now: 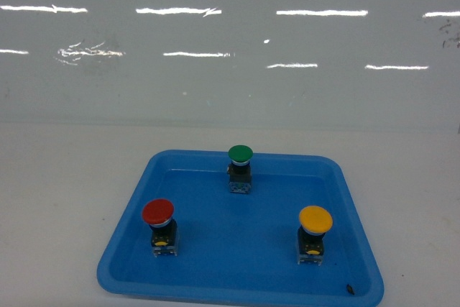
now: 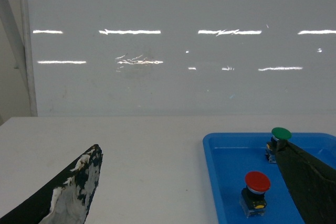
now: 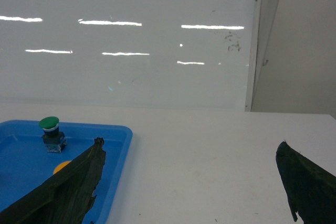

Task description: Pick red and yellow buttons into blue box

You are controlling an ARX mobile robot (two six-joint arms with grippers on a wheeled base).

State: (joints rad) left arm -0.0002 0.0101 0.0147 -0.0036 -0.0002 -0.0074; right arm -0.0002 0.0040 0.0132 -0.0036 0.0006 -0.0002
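Note:
Next, my right gripper grabs the yellow button by its dark body (image 1: 310,243) to put the button into the blue box.
The red button (image 1: 157,212) stands upright at the front left of a shallow blue tray (image 1: 122,242), and the yellow button (image 1: 315,219) at the front right. The left wrist view shows the red button (image 2: 257,182) to the right of my left gripper (image 2: 188,150), which is open and empty over bare table left of the tray. My right gripper (image 3: 190,142) is open and empty over bare table to the right of the tray; its left finger hides most of the yellow button (image 3: 62,167). The blue box is out of view. Neither gripper shows in the head view.
A green-capped button (image 1: 240,154) stands at the back middle of the tray. The tray (image 2: 212,182) lies on a white table that ends at a glossy white wall (image 1: 230,70). A small dark speck (image 1: 350,288) lies on the tray's front right rim.

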